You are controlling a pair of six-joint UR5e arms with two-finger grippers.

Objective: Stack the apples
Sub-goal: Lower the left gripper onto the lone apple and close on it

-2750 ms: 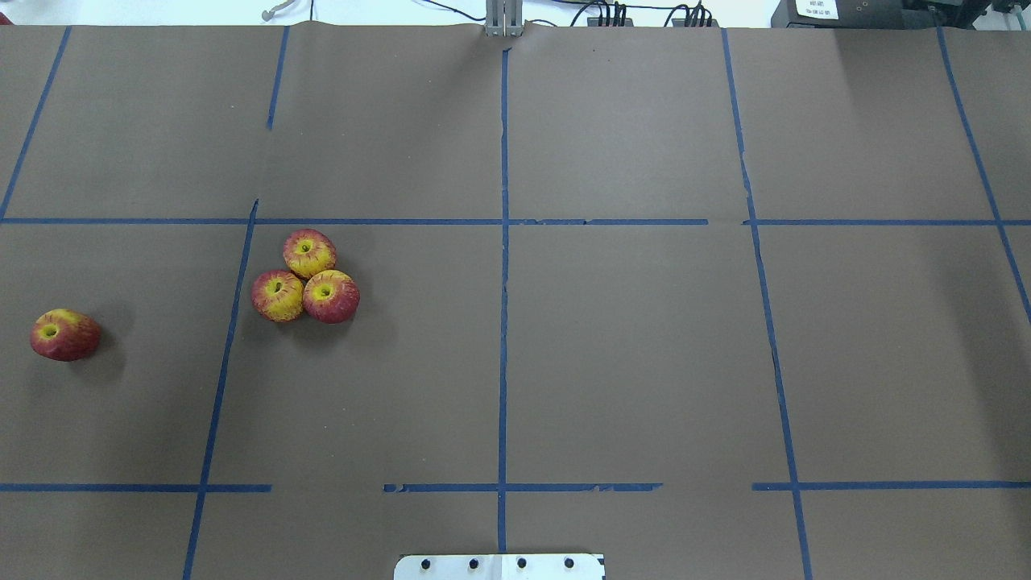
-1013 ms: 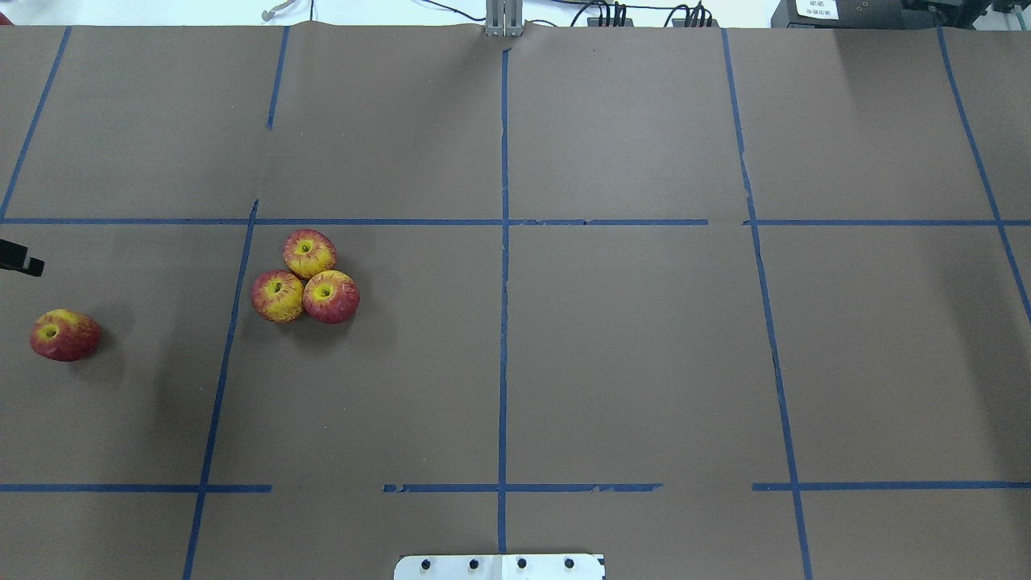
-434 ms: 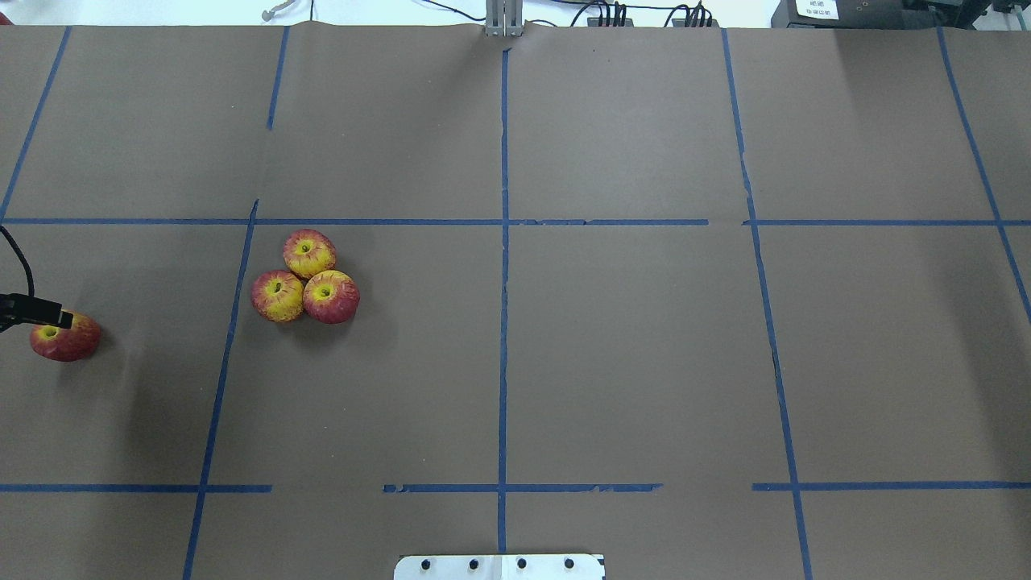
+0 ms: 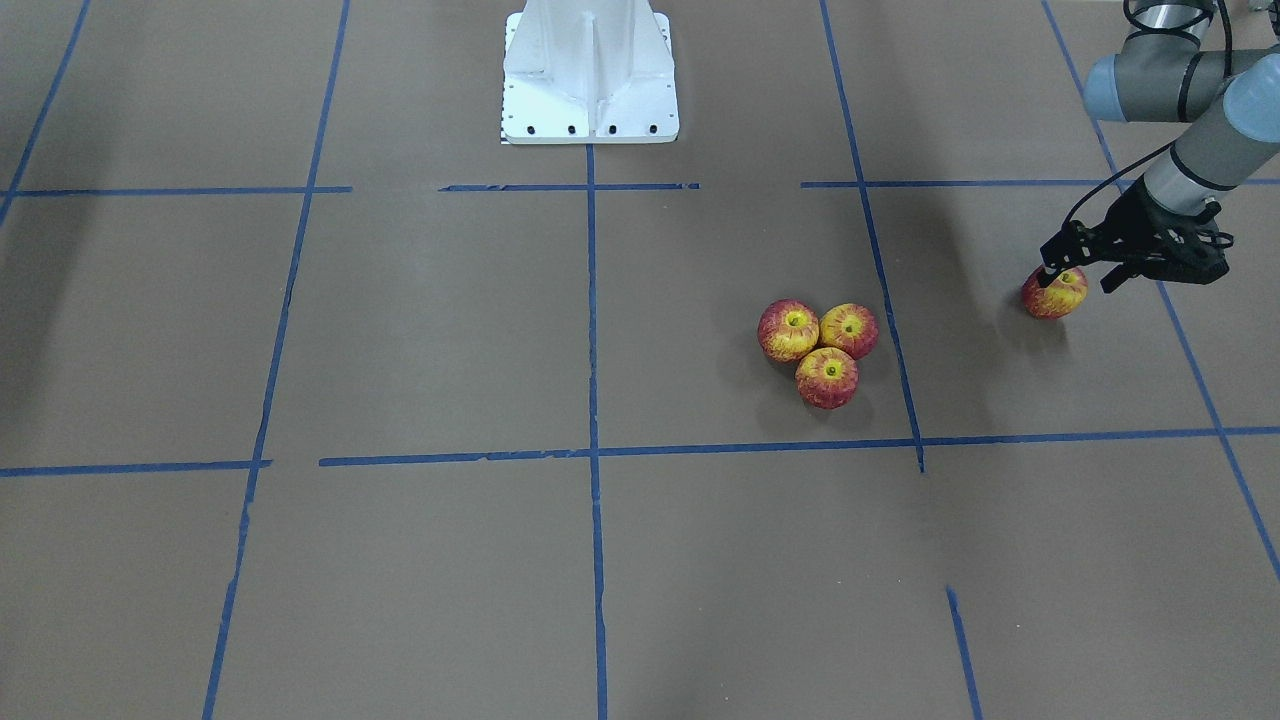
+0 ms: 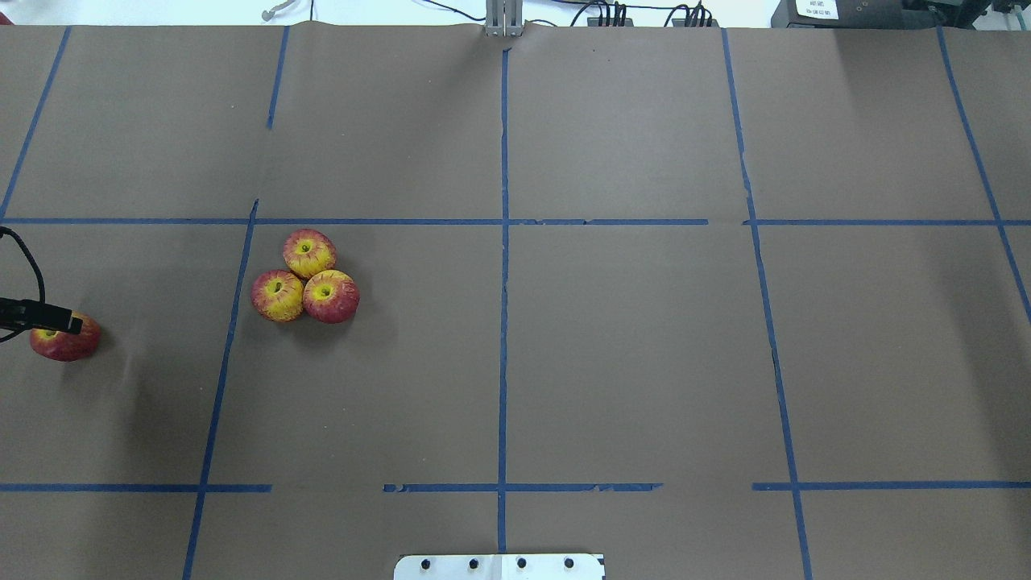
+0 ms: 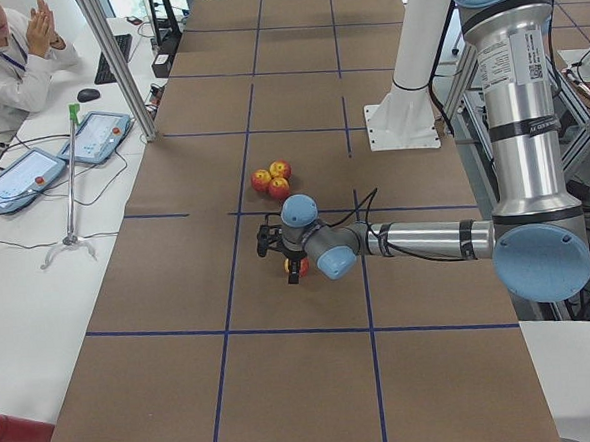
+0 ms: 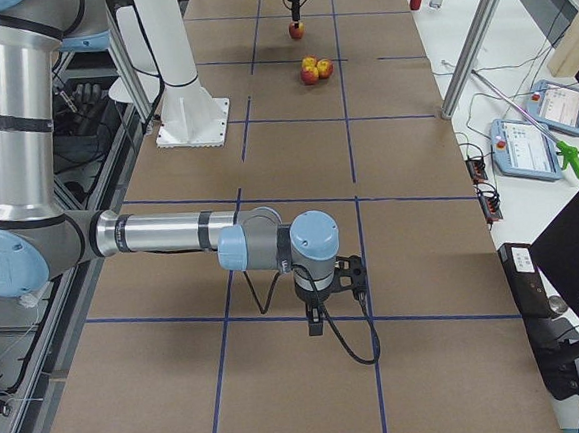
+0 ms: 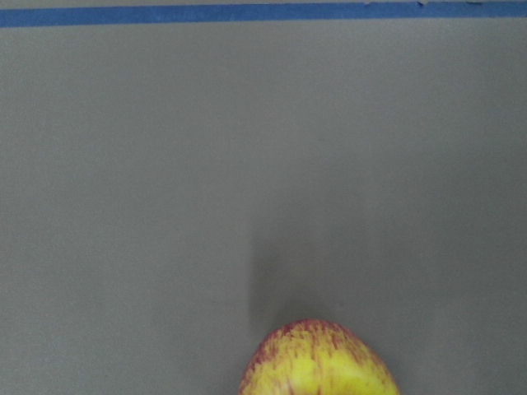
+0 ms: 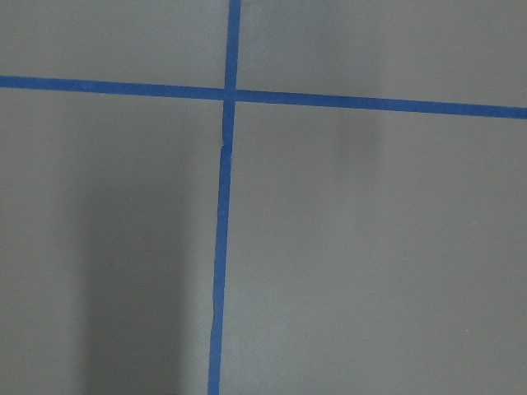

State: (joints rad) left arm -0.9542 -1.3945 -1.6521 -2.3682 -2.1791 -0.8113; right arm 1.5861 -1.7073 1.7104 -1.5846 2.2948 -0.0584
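I should next pick up the fourth apple point(image 5: 68, 345) by its round sides with my left gripper, so it can be stacked on the cluster of three apples.
Three apples point(image 5: 309, 252) point(image 5: 277, 296) point(image 5: 331, 296) sit upright, touching in a tight triangle, on the brown table left of centre; the cluster point(image 4: 827, 377) also shows in the front-facing view. A fourth apple point(image 5: 68, 345) lies alone near the left edge, tilted on its side. My left gripper point(image 4: 1077, 280) hovers just over this lone apple point(image 4: 1055, 297), fingers spread and empty, with one finger point(image 5: 63, 323) across its top. The left wrist view shows that apple point(image 8: 319, 362) at the bottom edge. My right gripper point(image 7: 318, 320) shows only in the right side view, far from the apples; it is empty, but I cannot tell whether it is open or closed.
The white robot base plate point(image 4: 590, 100) stands at the table's near edge. Blue tape lines divide the brown paper into squares. An operator point(image 6: 5, 58) sits by tablets at a side bench beyond a metal post point(image 6: 115, 62).
My left gripper has come in from the left edge and moved down over the lone apple. None of the apples has moved.
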